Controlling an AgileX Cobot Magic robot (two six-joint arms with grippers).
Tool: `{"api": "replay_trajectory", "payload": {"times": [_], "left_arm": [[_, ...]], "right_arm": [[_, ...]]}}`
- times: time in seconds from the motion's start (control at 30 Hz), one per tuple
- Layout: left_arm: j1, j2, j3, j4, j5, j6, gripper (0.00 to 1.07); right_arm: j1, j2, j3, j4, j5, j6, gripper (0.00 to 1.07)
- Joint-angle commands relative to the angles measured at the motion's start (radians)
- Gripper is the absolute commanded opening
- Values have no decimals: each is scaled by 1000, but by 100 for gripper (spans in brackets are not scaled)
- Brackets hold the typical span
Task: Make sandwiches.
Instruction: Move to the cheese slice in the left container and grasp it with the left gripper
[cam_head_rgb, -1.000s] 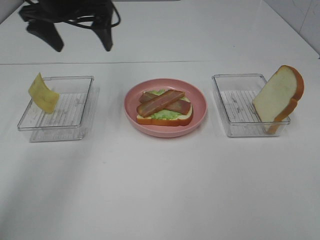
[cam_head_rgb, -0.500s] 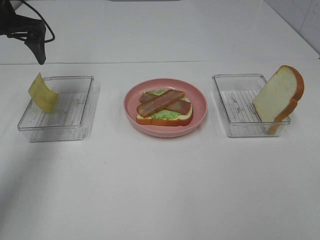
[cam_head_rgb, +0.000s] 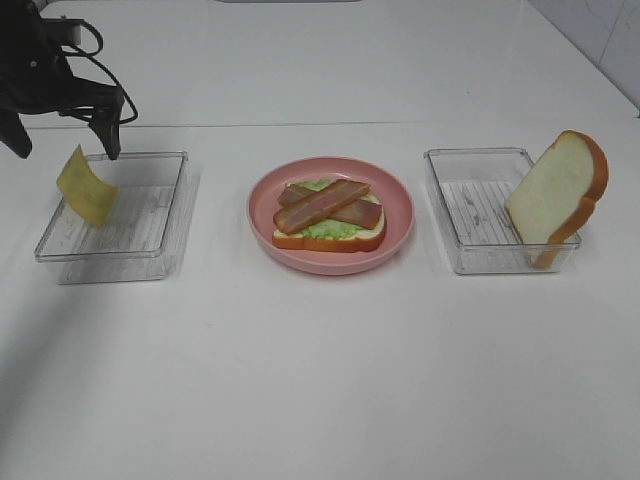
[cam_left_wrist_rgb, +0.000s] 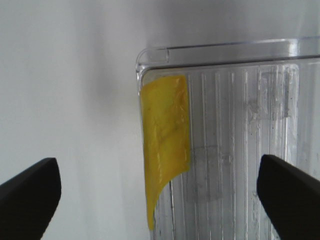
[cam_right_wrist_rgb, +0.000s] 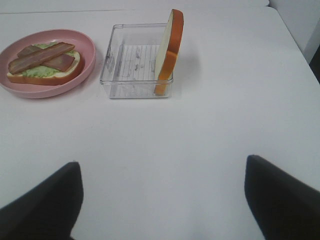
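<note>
Next, my left gripper grabs the cheese by its top corner (cam_head_rgb: 77, 158), as it leans on the clear tray's side (cam_head_rgb: 54, 221) and only that corner stands up free.
On the pink plate (cam_head_rgb: 400, 215) lies an open sandwich (cam_head_rgb: 328, 213): a bread slice with green lettuce and two crossed bacon strips. A yellow cheese square (cam_head_rgb: 85, 187) leans on the left wall of the left clear tray (cam_head_rgb: 130, 225). My left gripper (cam_head_rgb: 62, 145) hovers open just behind and above the cheese (cam_left_wrist_rgb: 165, 145), with one finger on each side of it and touching nothing. A second bread slice (cam_head_rgb: 558, 192) stands on edge in the right clear tray (cam_head_rgb: 480, 215). My right gripper (cam_right_wrist_rgb: 162, 192) is open and empty, high over bare table in front of that tray (cam_right_wrist_rgb: 135, 60).
The white table carries only the two trays and the plate in a row. A seam line (cam_head_rgb: 300, 124) runs across the table behind them. The left arm's black cables (cam_head_rgb: 95, 60) hang at the back left.
My left gripper has swung from the back left of the table to the far left. It now sits lower, over the back-left corner of the cheese tray. Nothing else moved.
</note>
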Motion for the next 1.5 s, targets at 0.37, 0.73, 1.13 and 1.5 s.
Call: {"api": "replay_trajectory", "payload": {"times": [0.37, 0.73, 1.13, 1.5], "left_arm": [[2, 78, -46, 0, 14, 12, 98], [2, 84, -46, -2, 22, 25, 70], [2, 84, -46, 0, 18, 24, 45], [2, 84, -46, -2, 25, 17, 29]], "right_arm": [[0, -21, 1, 0, -11, -9, 85], [0, -21, 1, 0, -11, -9, 85], [0, -21, 1, 0, -11, -9, 85], [0, -21, 1, 0, -11, -9, 85]]}}
